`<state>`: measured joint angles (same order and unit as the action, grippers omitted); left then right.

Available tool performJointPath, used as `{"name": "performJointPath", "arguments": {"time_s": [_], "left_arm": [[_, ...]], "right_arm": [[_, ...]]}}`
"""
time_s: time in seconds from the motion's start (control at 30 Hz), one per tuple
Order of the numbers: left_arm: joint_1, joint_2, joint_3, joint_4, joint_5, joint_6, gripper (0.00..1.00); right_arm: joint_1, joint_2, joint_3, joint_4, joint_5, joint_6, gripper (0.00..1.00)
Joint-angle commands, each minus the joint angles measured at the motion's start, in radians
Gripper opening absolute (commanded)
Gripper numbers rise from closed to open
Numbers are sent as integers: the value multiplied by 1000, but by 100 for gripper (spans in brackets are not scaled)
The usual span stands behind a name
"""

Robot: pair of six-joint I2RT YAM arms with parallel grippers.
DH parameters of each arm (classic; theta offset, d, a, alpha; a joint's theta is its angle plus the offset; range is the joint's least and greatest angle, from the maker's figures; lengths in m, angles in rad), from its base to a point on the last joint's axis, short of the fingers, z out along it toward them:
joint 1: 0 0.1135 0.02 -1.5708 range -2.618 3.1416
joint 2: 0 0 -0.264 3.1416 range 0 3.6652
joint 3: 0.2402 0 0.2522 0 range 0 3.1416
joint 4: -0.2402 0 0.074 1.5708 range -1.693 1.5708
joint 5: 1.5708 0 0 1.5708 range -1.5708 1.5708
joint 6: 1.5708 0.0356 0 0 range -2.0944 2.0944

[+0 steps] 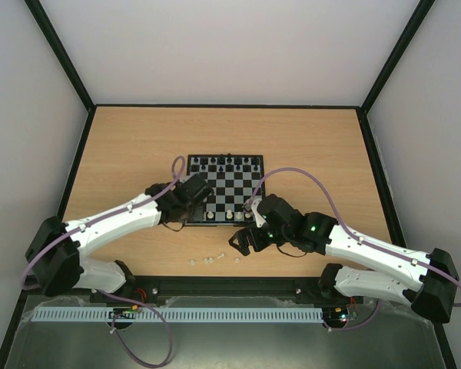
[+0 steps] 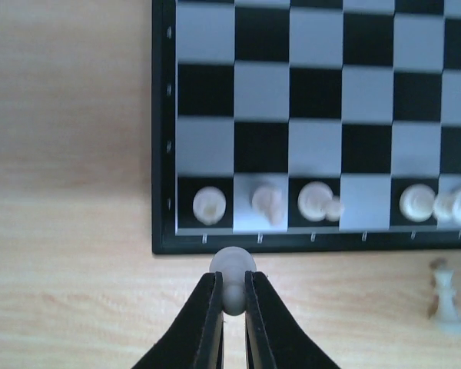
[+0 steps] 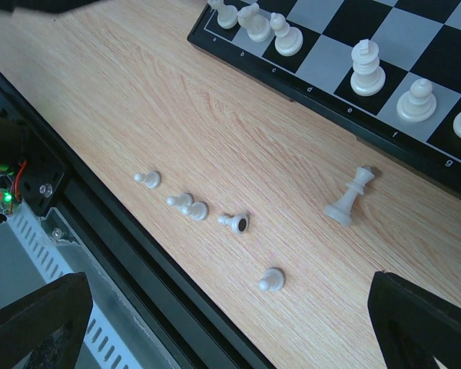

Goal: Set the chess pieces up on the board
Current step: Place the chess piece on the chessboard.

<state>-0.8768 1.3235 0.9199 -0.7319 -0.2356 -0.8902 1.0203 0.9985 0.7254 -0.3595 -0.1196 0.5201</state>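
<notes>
I should lower the white pawn about 6 cm and move it about 4 cm outward onto a square before I open my left gripper, because it hangs off the board's near edge and would end up on the tabletop.
The board (image 1: 232, 187) lies mid-table with black pieces along its far row. My left gripper (image 2: 232, 280) is shut on a white pawn (image 2: 232, 264), held just off the board's (image 2: 315, 92) near edge by its left corner. White pieces (image 2: 316, 201) stand along the near row. My right gripper (image 3: 230, 327) is open and empty above several loose white pawns (image 3: 194, 208) on the table; one pawn (image 3: 236, 222) lies on its side. A taller white piece (image 3: 349, 198) lies on the table beside the board (image 3: 438, 54); it also shows in the left wrist view (image 2: 446, 301).
The loose pawns (image 1: 213, 259) lie between the board and the black rail (image 1: 230, 286) at the table's near edge. Both arms' cables arc over the board's sides. Walls enclose the table at left, right and back.
</notes>
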Motion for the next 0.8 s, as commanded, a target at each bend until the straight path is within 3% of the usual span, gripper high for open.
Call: {"name": "performJointPath", "arguments": {"time_s": [0.0, 0.23, 0.77], "left_arm": [[75, 82, 88, 11, 12, 153, 4], [151, 208, 171, 42, 49, 235, 5], [209, 297, 133, 112, 101, 273, 6]], "right_arm": [[-3, -13, -11, -3, 7, -8, 99], [-2, -20, -13, 0, 5, -8, 99], [-3, -21, -20, 9, -15, -9, 99]]}}
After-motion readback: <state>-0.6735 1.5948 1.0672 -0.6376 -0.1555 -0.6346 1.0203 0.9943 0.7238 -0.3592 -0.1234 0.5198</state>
